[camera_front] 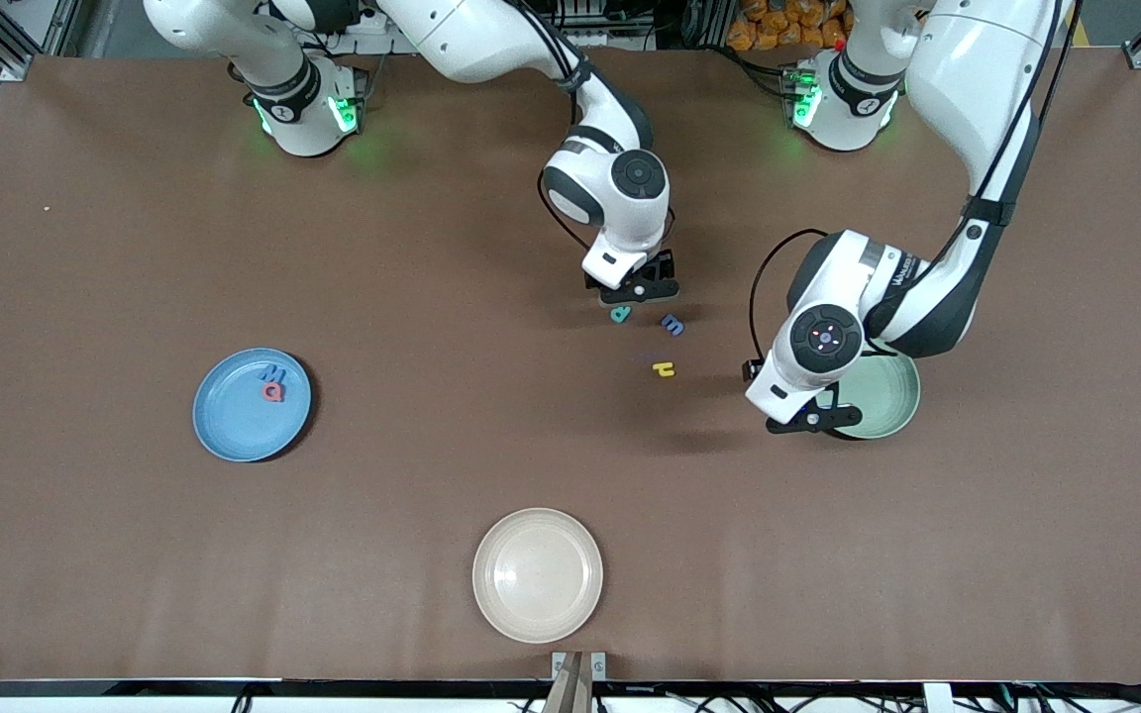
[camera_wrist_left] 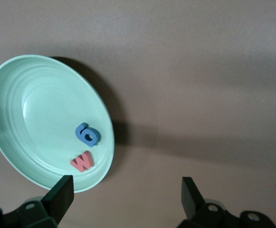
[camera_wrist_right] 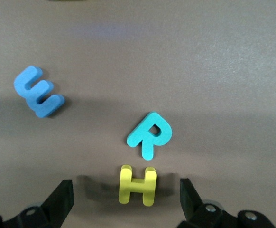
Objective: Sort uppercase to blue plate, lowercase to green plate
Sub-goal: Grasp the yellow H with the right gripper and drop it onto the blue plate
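Observation:
My right gripper needs to close on the yellow H now, because its fingers reach down beside both uprights of the H in the right wrist view.
My right gripper [camera_front: 638,288] hangs open low over the table's middle, and the yellow H [camera_wrist_right: 138,185] lies flat between its fingers [camera_wrist_right: 61,195], apart from both. The teal R [camera_wrist_right: 150,134] lies just past it, the blue m [camera_wrist_right: 37,91] beside them, and the yellow h [camera_front: 665,368] nearer the front camera. The blue plate [camera_front: 234,426] holds the blue M [camera_front: 274,372] and red a [camera_front: 273,392]. My left gripper [camera_wrist_left: 127,187] is open and empty over the table, beside the green plate [camera_wrist_left: 38,109], which holds the blue g [camera_wrist_left: 87,134] and red w [camera_wrist_left: 82,161].
A cream plate [camera_front: 538,574] sits near the table's front edge, with nothing on it. The green plate [camera_front: 892,401] lies partly under my left arm's wrist. Bare brown tabletop stretches between the plates and the loose letters.

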`<state>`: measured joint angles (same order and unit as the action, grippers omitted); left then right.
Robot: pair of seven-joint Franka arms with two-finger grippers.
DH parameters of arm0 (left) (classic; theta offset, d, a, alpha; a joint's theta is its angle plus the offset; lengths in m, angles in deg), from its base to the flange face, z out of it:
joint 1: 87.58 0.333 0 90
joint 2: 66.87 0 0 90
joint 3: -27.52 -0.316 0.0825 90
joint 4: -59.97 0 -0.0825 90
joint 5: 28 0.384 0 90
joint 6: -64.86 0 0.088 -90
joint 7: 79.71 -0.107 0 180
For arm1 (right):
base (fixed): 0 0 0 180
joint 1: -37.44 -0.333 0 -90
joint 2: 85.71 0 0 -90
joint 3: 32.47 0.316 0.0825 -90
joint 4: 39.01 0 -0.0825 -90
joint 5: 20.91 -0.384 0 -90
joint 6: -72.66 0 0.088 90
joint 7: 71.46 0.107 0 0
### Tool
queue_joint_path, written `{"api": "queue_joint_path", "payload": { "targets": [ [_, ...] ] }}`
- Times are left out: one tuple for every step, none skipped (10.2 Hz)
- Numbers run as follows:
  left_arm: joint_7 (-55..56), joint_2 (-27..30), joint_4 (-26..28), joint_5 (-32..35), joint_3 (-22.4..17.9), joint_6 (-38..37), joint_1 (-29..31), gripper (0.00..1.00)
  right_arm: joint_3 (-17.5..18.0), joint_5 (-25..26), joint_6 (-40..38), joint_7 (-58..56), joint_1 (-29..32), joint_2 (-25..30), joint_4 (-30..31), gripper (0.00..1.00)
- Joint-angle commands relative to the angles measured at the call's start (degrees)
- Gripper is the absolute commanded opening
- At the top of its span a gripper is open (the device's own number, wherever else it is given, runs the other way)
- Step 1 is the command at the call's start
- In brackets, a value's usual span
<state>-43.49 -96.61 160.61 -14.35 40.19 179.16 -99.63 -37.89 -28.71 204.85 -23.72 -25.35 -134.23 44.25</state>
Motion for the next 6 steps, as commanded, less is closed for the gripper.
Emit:
{"api": "queue_joint_path", "payload": {
  "targets": [
    [3.24,-1.02,-0.53,-0.82,-0.01,1.79,-0.78,1.0,0.32,-1.07,1.92,-1.07,0.12,0.89,2.08,0.95],
    [4.47,-1.2,-0.53,-0.82,0.08,2.15,-1.22,1.0,0.32,-1.07,2.01,-1.08,0.13,0.89,2.17,0.87],
    [5.35,-1.2,-0.61,-0.82,-0.01,2.24,-1.92,1.0,0.32,-1.07,2.01,-1.16,0.3,0.89,2.17,0.73],
    [5.88,-1.2,-0.61,-0.73,-0.01,2.33,-1.92,1.0,0.32,-1.07,2.01,-1.08,0.3,0.89,2.17,0.53],
    [6.41,-1.37,-0.53,-0.73,-0.01,2.59,-2.36,1.0,0.32,-1.07,2.01,-1.08,0.39,0.89,2.17,0.34],
    [6.76,-1.64,-0.53,-0.82,-0.01,3.03,-2.88,1.0,0.32,-1.07,2.01,-1.08,0.48,0.89,2.17,0.16]
  ]
}}
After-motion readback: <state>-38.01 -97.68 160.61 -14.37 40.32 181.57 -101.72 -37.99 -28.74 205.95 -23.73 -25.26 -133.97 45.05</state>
